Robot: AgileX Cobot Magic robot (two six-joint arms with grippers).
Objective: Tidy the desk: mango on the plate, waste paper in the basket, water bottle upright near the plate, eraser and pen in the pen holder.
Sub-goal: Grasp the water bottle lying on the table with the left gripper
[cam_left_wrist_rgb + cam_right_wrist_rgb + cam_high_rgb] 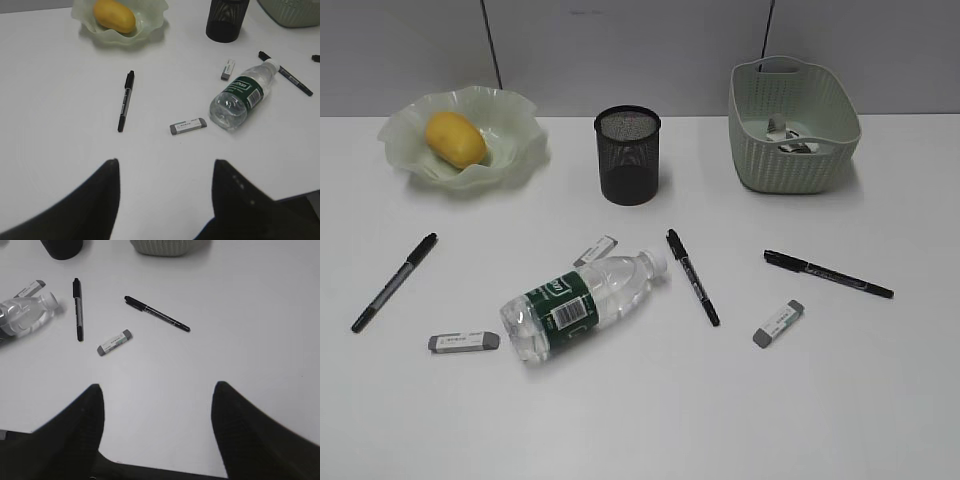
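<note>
My left gripper is going to grab the water bottle by its labelled body (560, 308) (242, 92) next, to stand the bottle upright near the plate.
The mango (455, 138) lies in the plate (515, 110) at the back left. Waste paper (790, 135) sits inside the basket (790, 160) at the back right. Between them stands the black mesh pen holder (627, 155). The water bottle (582, 303) lies on its side mid-desk. Three pens (395, 282) (692, 276) (828, 273) and three erasers (464, 342) (596, 249) (778, 323) lie flat on the desk (650, 420). My left gripper (165, 165) and right gripper (157, 387) hang open and empty above the near desk, well short of everything.
Neither arm shows in the exterior view. In the left wrist view the left pen (125, 100) and an eraser (188, 126) lie nearest. The right wrist view shows an eraser (114, 342) and two pens (77, 308) (157, 313) ahead.
</note>
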